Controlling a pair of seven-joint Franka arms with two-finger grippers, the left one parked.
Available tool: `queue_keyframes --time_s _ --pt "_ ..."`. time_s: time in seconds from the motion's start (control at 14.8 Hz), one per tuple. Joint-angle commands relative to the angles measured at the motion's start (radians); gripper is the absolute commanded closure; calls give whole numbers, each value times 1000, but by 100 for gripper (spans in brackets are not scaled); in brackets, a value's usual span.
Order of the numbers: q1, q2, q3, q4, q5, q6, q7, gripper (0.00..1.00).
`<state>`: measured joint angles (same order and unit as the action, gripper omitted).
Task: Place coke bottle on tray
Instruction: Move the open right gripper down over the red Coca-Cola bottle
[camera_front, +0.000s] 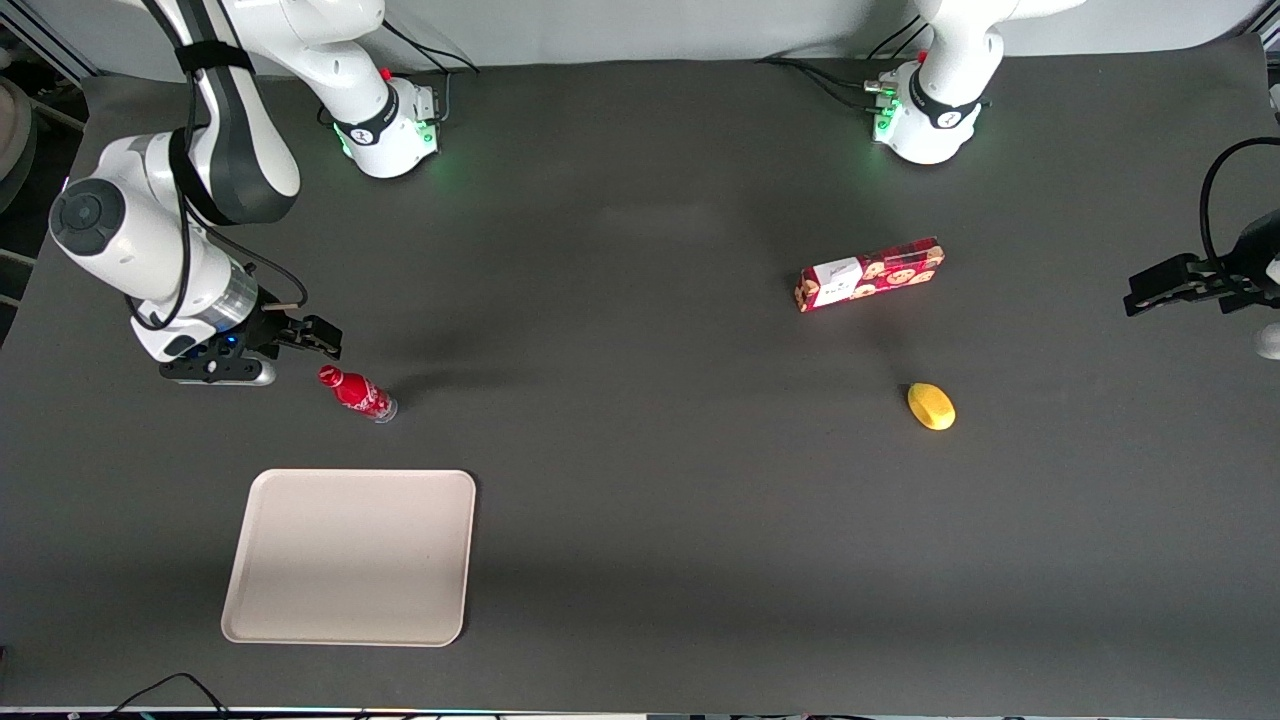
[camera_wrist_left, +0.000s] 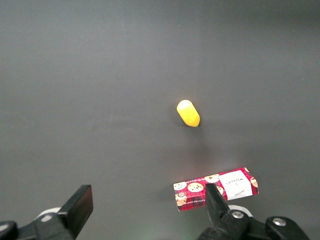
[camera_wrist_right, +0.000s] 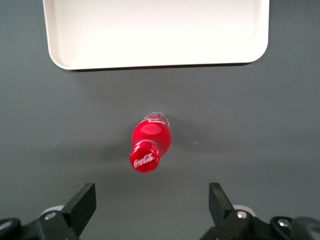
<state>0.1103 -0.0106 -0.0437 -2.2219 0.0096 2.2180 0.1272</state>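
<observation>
Next, my right gripper should grab the coke bottle by its end with the cap (camera_front: 331, 377) to place the coke bottle on the tray (camera_front: 350, 555).
The coke bottle (camera_front: 357, 393) is small and red with a red cap and white lettering. It stands on the dark table, and in the right wrist view the coke bottle (camera_wrist_right: 150, 142) shows cap-first. The cream tray (camera_front: 350, 555) lies flat, nearer to the front camera than the bottle, and is bare; its rim shows as the tray (camera_wrist_right: 155, 62) in the right wrist view. My right gripper (camera_front: 315, 338) hovers close beside the bottle, slightly farther from the front camera. The gripper (camera_wrist_right: 151, 196) is open and wide, holding nothing, with the bottle apart from its fingers.
A red cookie box (camera_front: 870, 274) and a small yellow object (camera_front: 931, 406) lie toward the parked arm's end of the table. Both also show in the left wrist view: the cookie box (camera_wrist_left: 216, 189) and the yellow object (camera_wrist_left: 188, 113).
</observation>
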Motion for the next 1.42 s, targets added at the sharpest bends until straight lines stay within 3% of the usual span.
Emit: queue_keyframes --time_s 0.0,1.15,1.35 --pt "-7 53 1 2 24 64 -40 0" --pt "-6 144 10 -35 64 218 -35 0" --pt "-6 144 10 -41 66 213 -29 12"
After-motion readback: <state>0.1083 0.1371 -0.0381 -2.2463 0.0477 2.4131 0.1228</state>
